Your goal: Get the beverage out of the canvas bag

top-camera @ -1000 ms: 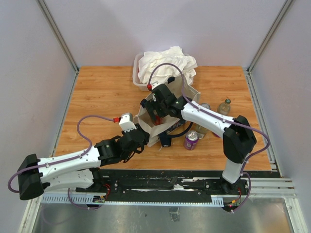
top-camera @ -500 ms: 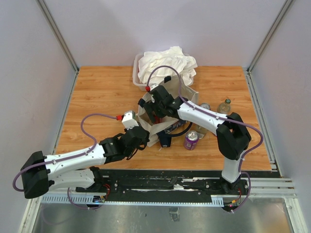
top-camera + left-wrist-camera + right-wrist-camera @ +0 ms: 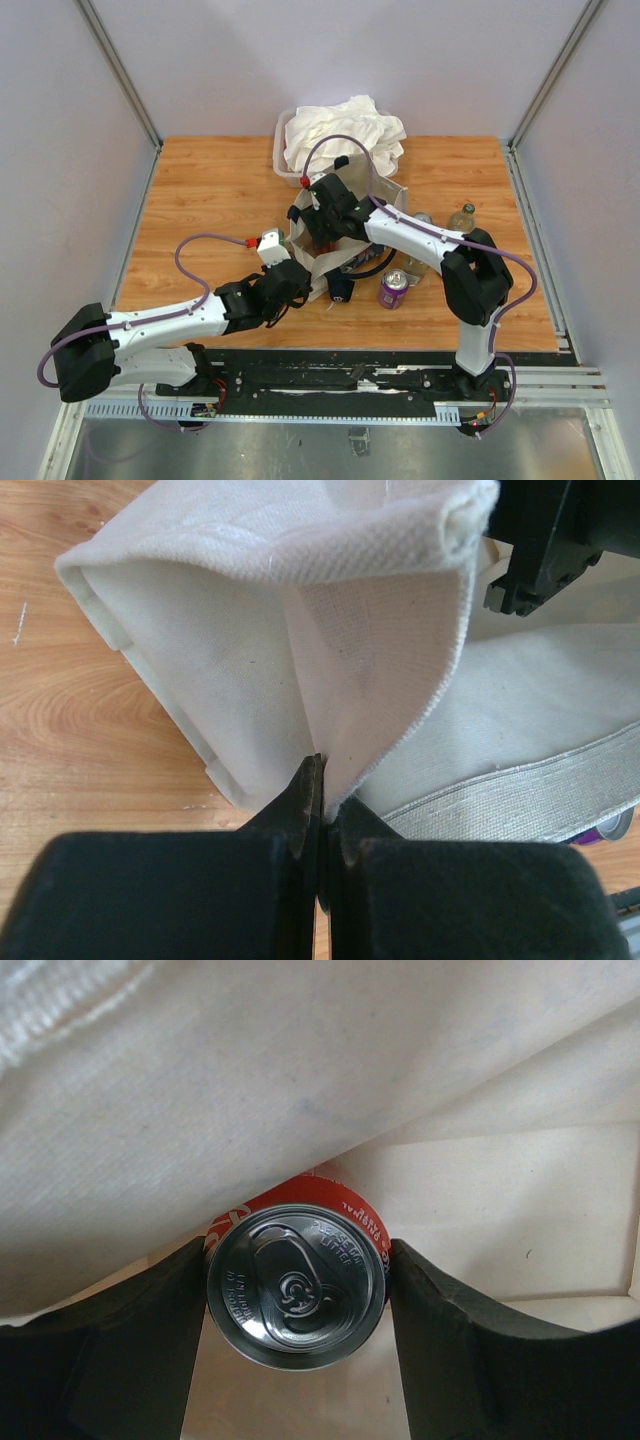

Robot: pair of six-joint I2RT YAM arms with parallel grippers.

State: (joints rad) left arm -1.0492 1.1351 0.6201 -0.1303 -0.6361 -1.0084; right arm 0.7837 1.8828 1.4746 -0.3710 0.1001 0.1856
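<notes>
The red beverage can would come up if I lifted my right gripper now, because its fingers close on both sides just under the silver top (image 3: 326, 247) (image 3: 298, 1262).
The cream canvas bag (image 3: 345, 200) stands in the middle of the table with its mouth open. My left gripper (image 3: 290, 277) is shut on a fold of the bag's near wall (image 3: 330, 660), its fingertips (image 3: 305, 780) pinching the cloth. My right gripper (image 3: 320, 225) reaches down inside the bag. In the right wrist view a red beverage can with a silver top (image 3: 297, 1285) sits between my right gripper's (image 3: 297, 1260) fingers (image 3: 150, 1350), which touch it on both sides. Bag cloth (image 3: 250, 1080) hangs over the can's far side.
A clear tub of white cloth (image 3: 342, 132) stands right behind the bag. A purple can (image 3: 393, 288), a glass bottle (image 3: 461, 218) and another bottle (image 3: 420, 222) stand to the bag's right. A navy strap (image 3: 342, 287) lies in front of the bag.
My left arm has shifted right, nearer the bag, still holding the cloth. My right gripper has moved a little left and deeper into the bag.
</notes>
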